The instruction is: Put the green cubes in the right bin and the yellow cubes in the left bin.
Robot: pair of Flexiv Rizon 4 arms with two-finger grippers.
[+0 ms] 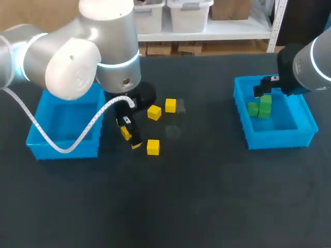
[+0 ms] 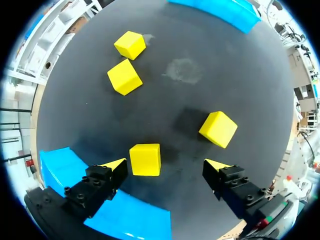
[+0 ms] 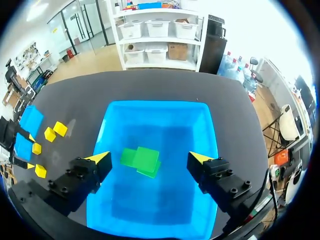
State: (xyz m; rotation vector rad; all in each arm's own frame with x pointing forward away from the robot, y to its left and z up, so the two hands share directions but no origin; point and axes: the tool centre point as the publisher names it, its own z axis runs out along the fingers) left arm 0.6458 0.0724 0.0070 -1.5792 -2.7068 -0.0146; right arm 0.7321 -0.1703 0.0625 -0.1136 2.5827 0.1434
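I next need to grab the yellow cube by its opposite sides, between the fingers of my left gripper. Then I will sort the cube into the blue bin for yellows.
Four yellow cubes lie on the dark table. My left gripper stands open low over them, and one yellow cube sits between its fingers, close to one tip. Another cube lies just ahead of the other finger, and two more rest farther ahead. In the head view this gripper is beside the left bin. Green cubes lie piled in the right bin. Above them my right gripper hangs open and holds nothing.
The left bin lies beside my left gripper, with its wall close behind the fingers. The right bin stands at the table's right side. Bare dark table stretches between the two bins and toward the front edge.
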